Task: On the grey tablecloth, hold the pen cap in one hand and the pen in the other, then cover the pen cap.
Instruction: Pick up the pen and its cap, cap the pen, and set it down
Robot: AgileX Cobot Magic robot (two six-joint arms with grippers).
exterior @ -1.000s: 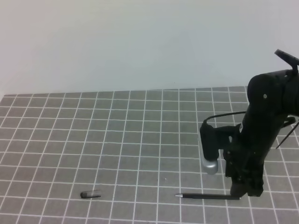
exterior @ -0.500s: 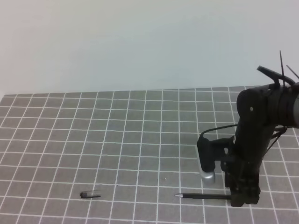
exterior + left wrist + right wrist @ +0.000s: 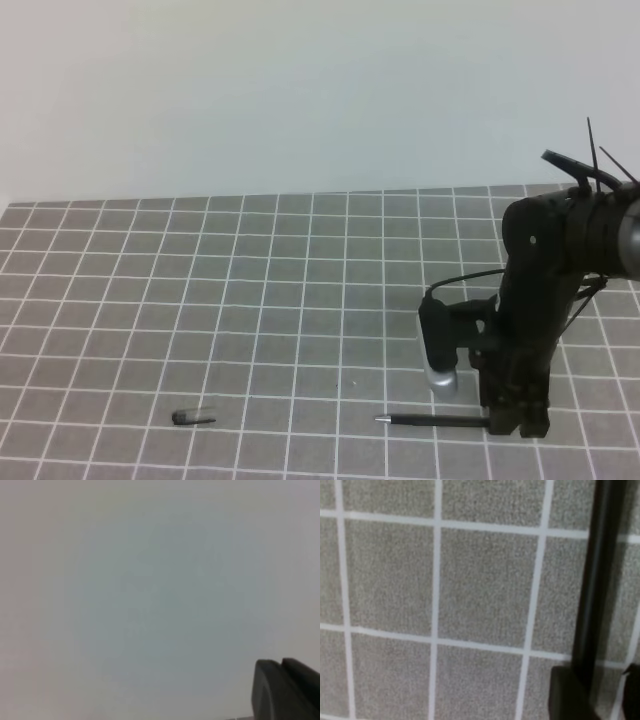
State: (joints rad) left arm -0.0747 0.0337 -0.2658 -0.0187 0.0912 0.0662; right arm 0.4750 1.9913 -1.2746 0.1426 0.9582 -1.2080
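The pen's silvery tip (image 3: pixel 384 418) has to stay free to meet the pen cap, so the robot's right gripper needs to grab the pen by its rear end (image 3: pixel 484 422) next.
The pen (image 3: pixel 435 421) lies flat on the grey tablecloth (image 3: pixel 300 300) near the front edge, its silvery tip pointing left. My right gripper (image 3: pixel 518 425) stands down on the cloth at the pen's rear end. In the right wrist view the pen (image 3: pixel 596 580) runs between the two fingers (image 3: pixel 567 697) of the right gripper (image 3: pixel 595 692), which is open, with a sliver of cloth still showing beside the pen. The pen cap (image 3: pixel 194 416) lies alone at the front left. Only the two dark fingertips (image 3: pixel 285 692) of my left gripper show, in front of a blank wall.
The right arm's silver wrist camera (image 3: pixel 440 375) hangs just above the cloth behind the pen. A pale wall rises behind the table's far edge (image 3: pixel 300 195).
The right arm has come down and a little to the left, setting its fingers astride the pen's rear end. Pen and cap lie where they were.
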